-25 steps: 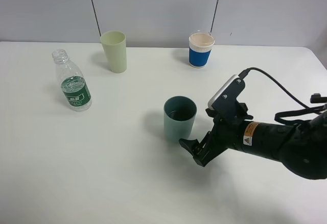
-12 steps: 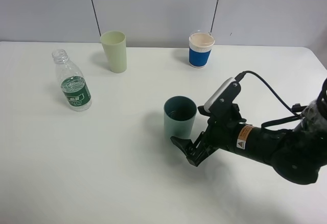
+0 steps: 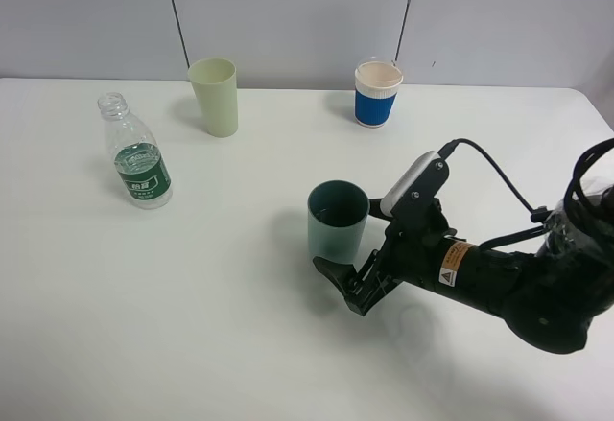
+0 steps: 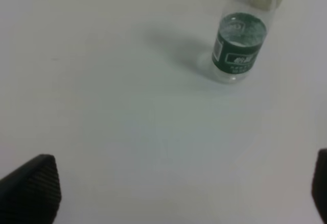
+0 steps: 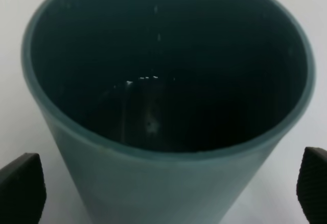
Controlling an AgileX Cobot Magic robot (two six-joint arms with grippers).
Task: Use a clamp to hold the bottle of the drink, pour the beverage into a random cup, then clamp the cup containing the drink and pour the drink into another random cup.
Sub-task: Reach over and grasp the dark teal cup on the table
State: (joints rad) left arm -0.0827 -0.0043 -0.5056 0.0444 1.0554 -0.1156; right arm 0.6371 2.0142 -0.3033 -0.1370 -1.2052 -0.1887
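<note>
My right gripper's fingers reach only the near side of the teal cup and stop short of its far side (image 3: 315,224). My right gripper needs to move forward first, and then close on the cup.
A teal cup (image 3: 338,222) stands upright mid-table; the right wrist view (image 5: 163,96) shows glints of liquid at its bottom. My right gripper (image 3: 347,282) is open, low at the cup's front right side, with one fingertip on either side of the cup in the right wrist view (image 5: 166,193). I cannot tell whether it touches the cup. A clear, uncapped bottle with a green label (image 3: 134,167) stands at the left and also shows in the left wrist view (image 4: 239,48). My left gripper (image 4: 173,193) is open and empty, well back from the bottle, and is out of the exterior view.
A light green cup (image 3: 215,97) stands at the back left. A paper cup with a blue sleeve (image 3: 377,94) stands at the back right. The right arm's cable (image 3: 499,176) loops above the white table (image 3: 192,325).
My right gripper has moved left and closer to the teal cup, so its open fingers now sit at the cup's base. The cups and the bottle have not moved.
</note>
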